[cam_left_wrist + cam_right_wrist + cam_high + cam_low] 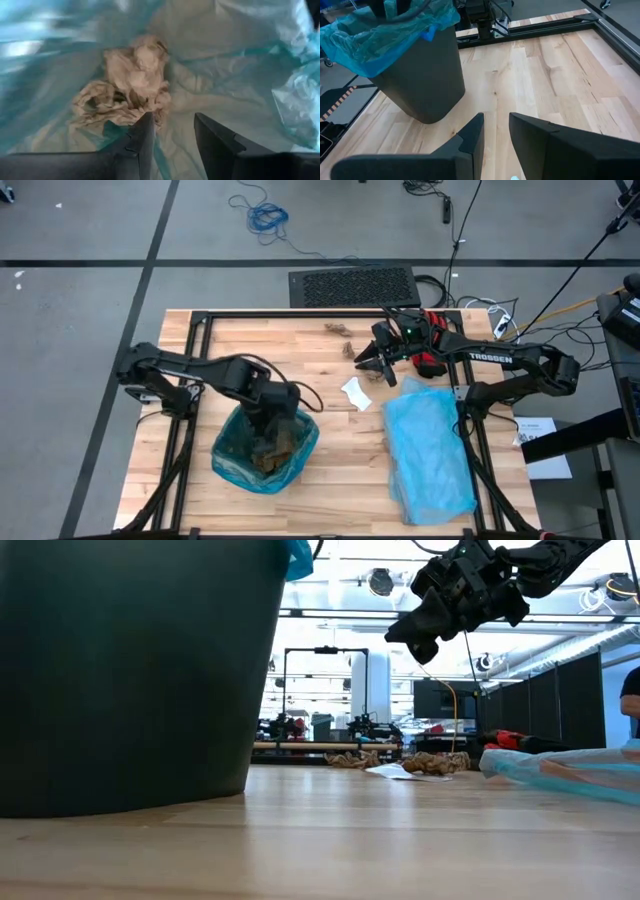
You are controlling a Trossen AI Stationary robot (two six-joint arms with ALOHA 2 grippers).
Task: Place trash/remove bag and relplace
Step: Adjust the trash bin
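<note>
The left gripper needs to grab the bin by its bag-covered rim (220,442) to move the dark bin across the table, with the teal-green bag still in it.
The teal-green bag (232,470) lines a dark bin (427,80), with its rim folded over the bin's edge (380,30). Crumpled brown trash (130,85) lies at the bag's bottom. My left gripper (172,132) reaches down into the bag from above and stands open just over that trash, with nothing between its fingers. More brown scraps (335,330) and a white scrap (355,392) lie on the table. My right gripper (368,362) hovers above the table's far middle; it is open by a narrow gap and holds nothing.
A paler sky-blue plastic bag (430,450) lies spread over the table's right side. A red and black object (432,362) lies under the right arm at the far right. Black frame rails (300,315) border the wooden table. Bare wood lies between the bin and the pale bag.
</note>
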